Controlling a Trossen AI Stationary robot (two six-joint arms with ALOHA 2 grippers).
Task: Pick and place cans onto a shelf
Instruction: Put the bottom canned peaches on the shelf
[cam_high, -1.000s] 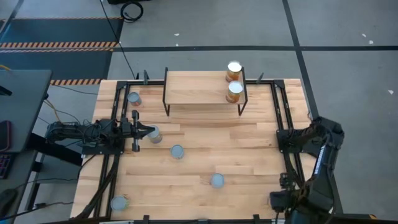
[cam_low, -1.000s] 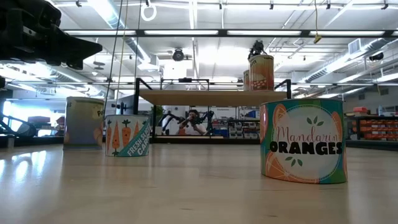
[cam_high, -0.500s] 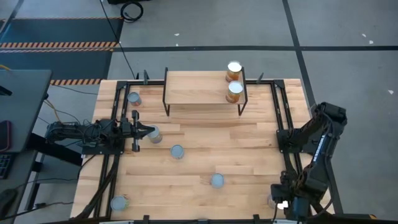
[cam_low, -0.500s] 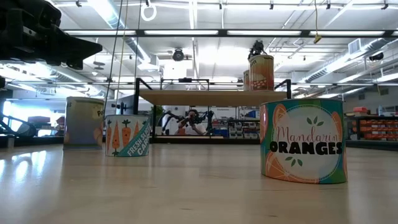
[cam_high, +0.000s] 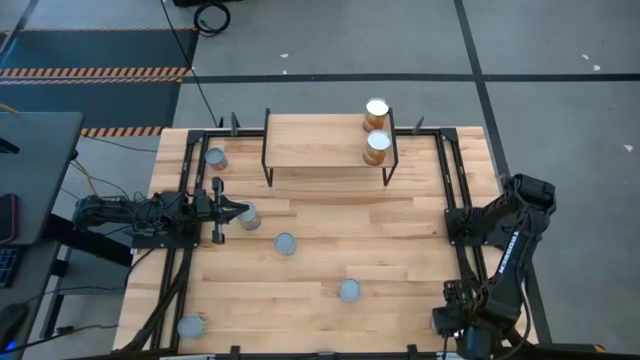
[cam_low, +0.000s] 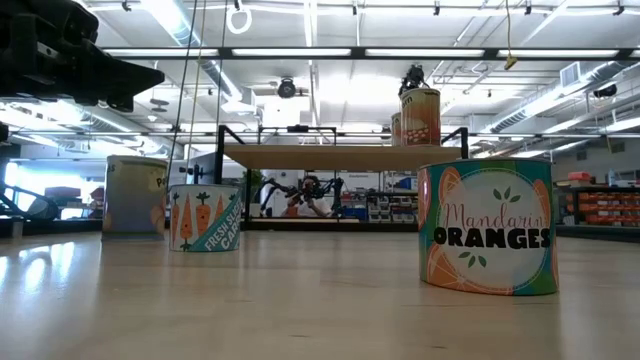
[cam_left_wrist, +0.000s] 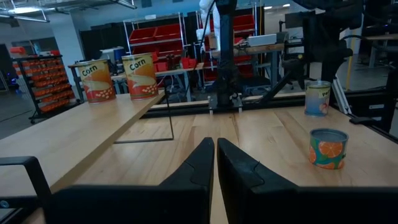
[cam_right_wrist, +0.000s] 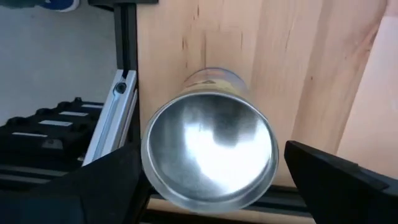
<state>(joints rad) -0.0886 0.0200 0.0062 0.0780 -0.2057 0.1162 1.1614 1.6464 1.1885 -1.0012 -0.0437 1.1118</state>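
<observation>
My right gripper should next grab the can by its silver-rimmed end (cam_right_wrist: 210, 150), so it can put the can on the shelf beside the corn cans.
My right gripper (cam_right_wrist: 208, 180) is open and points down over a can with a shiny silver top (cam_right_wrist: 208, 155) at the table's near right corner. One finger stands on each side of the can, and I cannot tell whether they touch it. In the high view the gripper (cam_high: 445, 322) hides this can. My left gripper (cam_high: 240, 212) is shut and empty (cam_left_wrist: 215, 149), held above the table beside a can (cam_high: 250, 217) at the left. Two corn cans (cam_high: 377, 147) (cam_high: 376, 112) stand on the right end of the light-wood shelf (cam_high: 320, 140).
More cans stand upright on the table: far left (cam_high: 215, 157), centre (cam_high: 285, 243), near centre (cam_high: 349, 290) and near left (cam_high: 190, 326). The low view shows a mandarin oranges can (cam_low: 487, 225) and a carrots can (cam_low: 205, 216). Black rails (cam_high: 455, 190) run along the table's sides.
My right arm has shifted its elbow, and its gripper has moved a little toward the table's left, over the can at the near right corner. The left arm and the cans have kept still.
</observation>
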